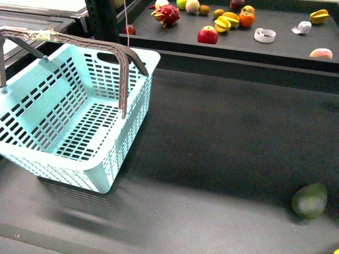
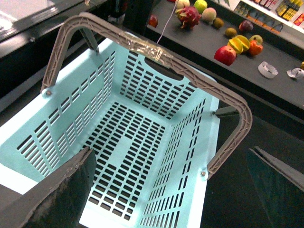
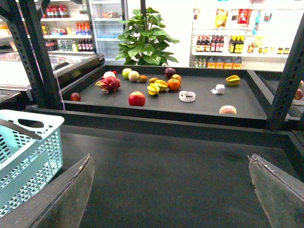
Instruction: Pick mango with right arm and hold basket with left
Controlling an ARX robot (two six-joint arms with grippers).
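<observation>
My left gripper next needs to grab the basket by its grey-brown handle [image 2: 142, 47] to hold the basket steady for the mango.
The pale turquoise basket [image 1: 32, 90] stands empty at the left of the dark table, both grey-brown handles [image 1: 125, 79] raised. In the left wrist view my left gripper [image 2: 171, 149] hangs open above the basket [image 2: 142, 85], with one basket wall and a handle pivot between its fingers [image 2: 57, 194] and nothing gripped. My right gripper [image 3: 171, 156] is open over bare dark table, to the right of the basket [image 3: 28, 156]. I cannot make out the mango for certain; only a yellow sliver [image 1: 336, 251] shows at the front view's bottom right corner. Neither arm shows in the front view.
A dark green oval fruit [image 1: 310, 200] lies near the table's front right. A raised back shelf [image 1: 275, 50] carries several fruits, among them a red apple [image 1: 207, 35] and a dragon fruit [image 1: 167, 14]. Black frame posts [image 3: 38, 52] stand at both sides.
</observation>
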